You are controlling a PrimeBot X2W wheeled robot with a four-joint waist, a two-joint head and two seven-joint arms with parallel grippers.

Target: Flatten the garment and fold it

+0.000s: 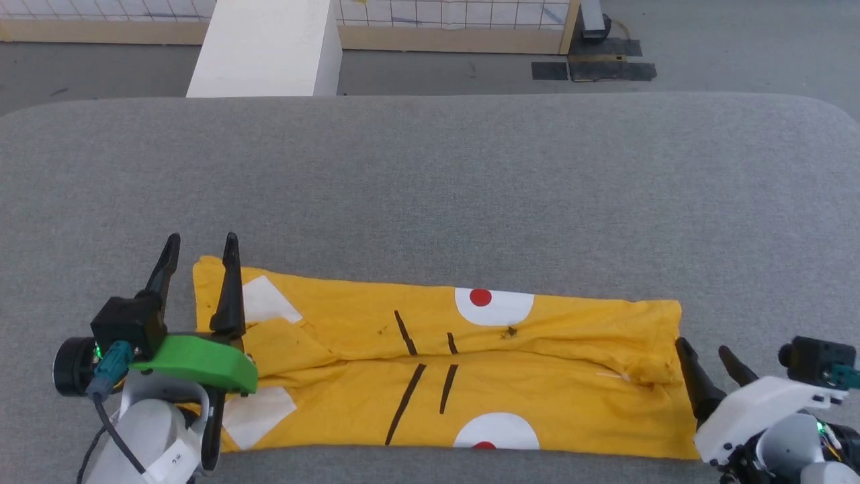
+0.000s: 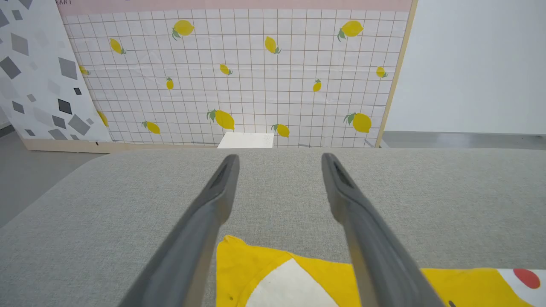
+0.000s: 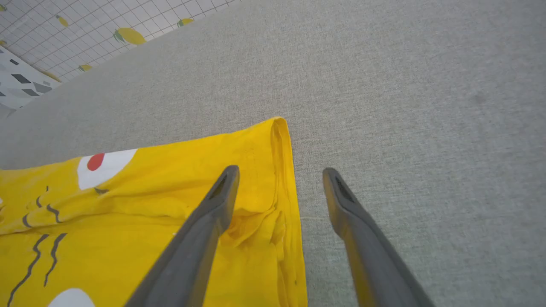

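Note:
The right gripper grabs the yellow T-shirt by its bunched hem end [image 1: 657, 367] next, to fold the long band [image 1: 435, 363] shorter.
The garment [image 1: 430, 366] is a bright yellow T-shirt lying as a long band near the front edge of the grey table [image 1: 430, 175], with white patches, red dots and black stripes showing. My left gripper [image 1: 201, 259] stands open over the shirt's left end; its fingers straddle the yellow corner [image 2: 239, 264], holding nothing. My right gripper [image 1: 705, 353] is open at the shirt's right hem [image 3: 281, 179], one finger above the cloth, the other over bare table. Nothing lies between its fingers.
A white bench or block [image 1: 269, 47] stands beyond the table's far edge. A lemon-print grid panel [image 2: 239, 72] and a grey-patterned board [image 2: 34, 72] line the back. Dark mats [image 1: 594, 67] lie on the floor at the far right.

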